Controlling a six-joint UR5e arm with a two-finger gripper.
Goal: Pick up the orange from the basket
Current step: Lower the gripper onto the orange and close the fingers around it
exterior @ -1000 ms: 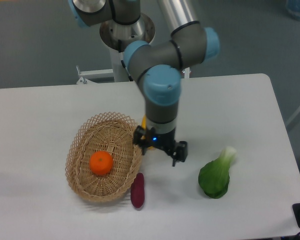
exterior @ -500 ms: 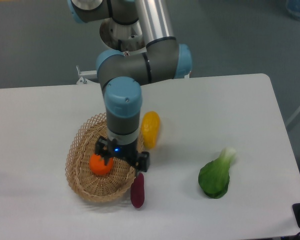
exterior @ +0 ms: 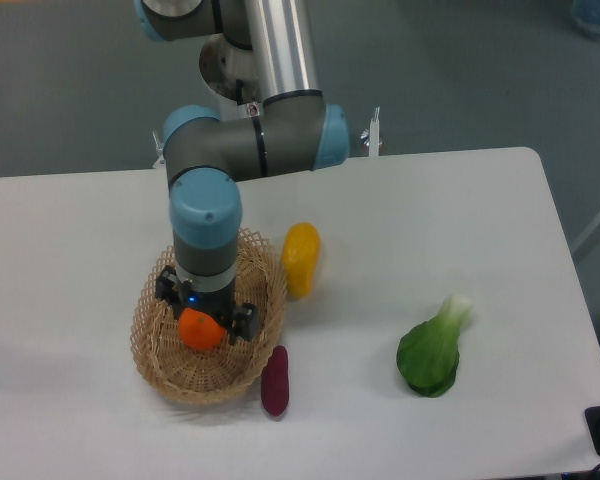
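The orange [exterior: 201, 331] should come out of the wicker basket. My gripper should grab its round sides next.
The orange [exterior: 201, 331] lies in the middle of the tan wicker basket [exterior: 160, 365] at the table's front left. My gripper [exterior: 206, 312] hangs straight over the orange, its dark fingers spread to either side of the fruit, one at the left and one at the right. The wrist hides the top of the orange and the far half of the basket. The fingers stand open around the fruit, and I cannot see them pressing on it.
A yellow elongated fruit [exterior: 300, 258] lies just right of the basket. A dark purple sweet potato [exterior: 275, 380] rests against the basket's front right rim. A green bok choy [exterior: 434, 346] sits further to the right.
The arm has swung left from beside the basket to directly above the orange, uncovering the yellow fruit. The orange and basket have stayed put.
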